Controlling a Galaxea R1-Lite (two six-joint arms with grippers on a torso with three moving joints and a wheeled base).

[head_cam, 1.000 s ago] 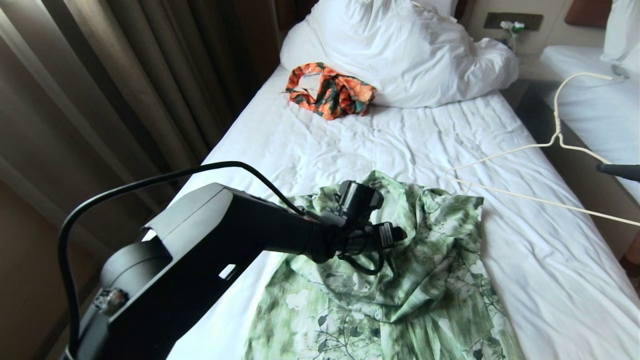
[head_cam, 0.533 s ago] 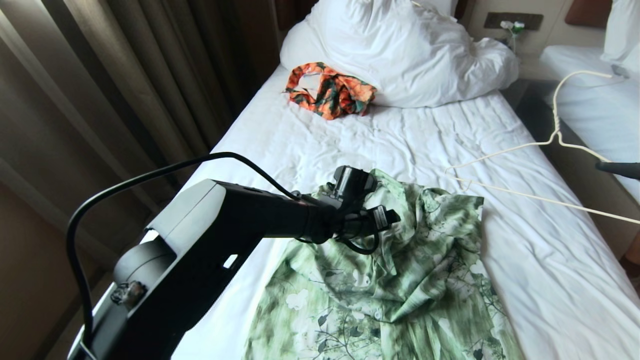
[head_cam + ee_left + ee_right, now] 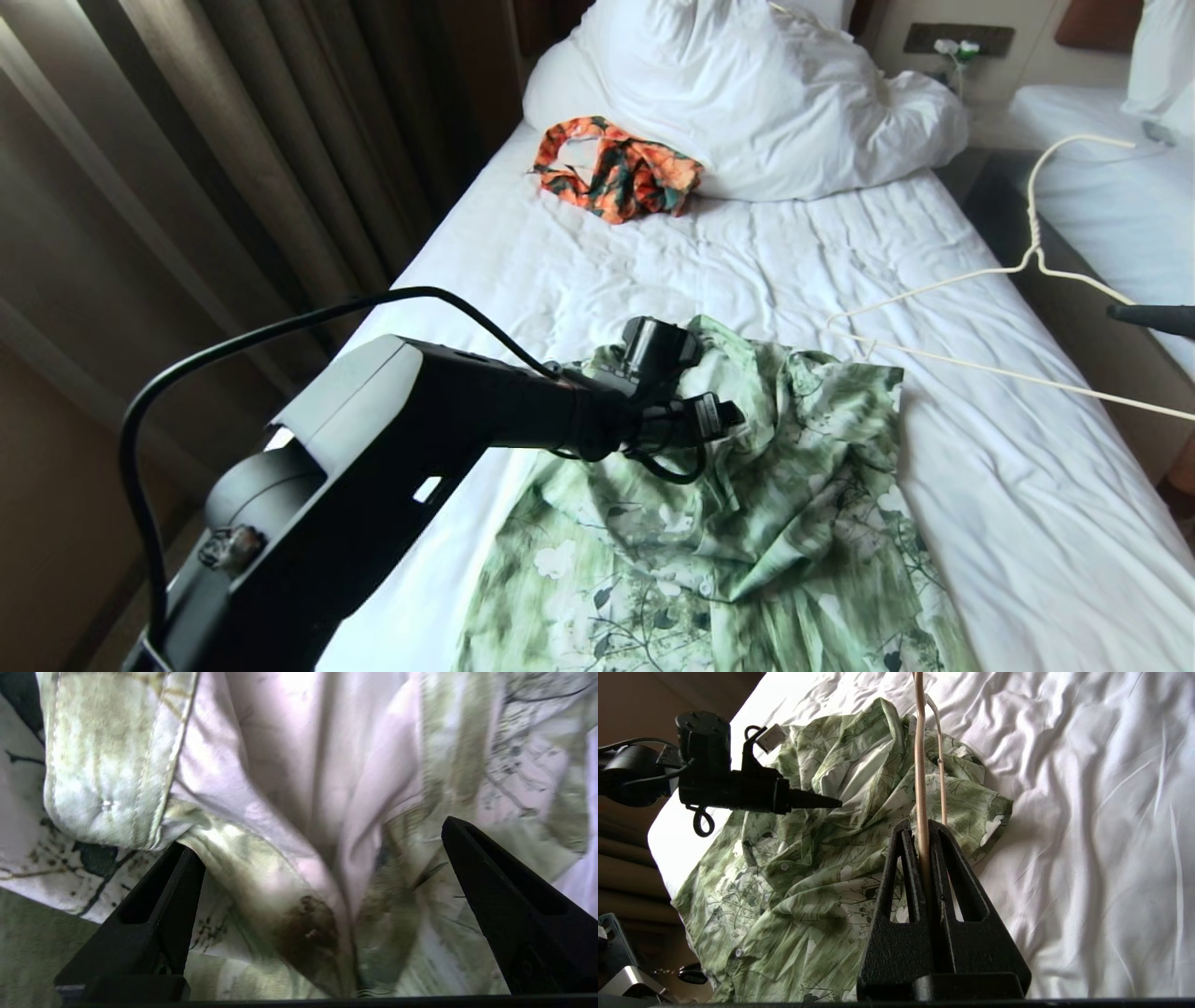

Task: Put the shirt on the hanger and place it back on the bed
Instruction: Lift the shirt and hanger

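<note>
The left gripper should next grab the shirt by its front edge (image 3: 249, 862) beside the collar's buttonhole tab, to open the shirt's neck for the wire hanger.
The green floral shirt (image 3: 794, 523) lies crumpled on the near part of the bed (image 3: 653, 261). My left gripper (image 3: 320, 836) is open just over its collar folds (image 3: 289, 765), with a ridge of cloth between the spread fingers and nothing clamped. In the head view the left wrist (image 3: 658, 350) covers the fingers. My right gripper (image 3: 920, 826) is shut on the cream wire hanger (image 3: 920, 765) and holds it above the bed's right side. The hanger's (image 3: 1008, 372) free end points at the shirt's right shoulder, and its hook rises toward the far right. The right fingertip (image 3: 1153, 317) enters at the right edge.
An orange-and-green garment (image 3: 621, 177) lies by the bulky white pillows (image 3: 747, 93) at the head of the bed. Dark curtains (image 3: 233, 140) run along the left side. A second white bed (image 3: 1111, 205) stands to the right across a narrow gap.
My left wrist has shifted a little farther up the shirt toward its collar, still open. The right gripper and hanger have hardly moved.
</note>
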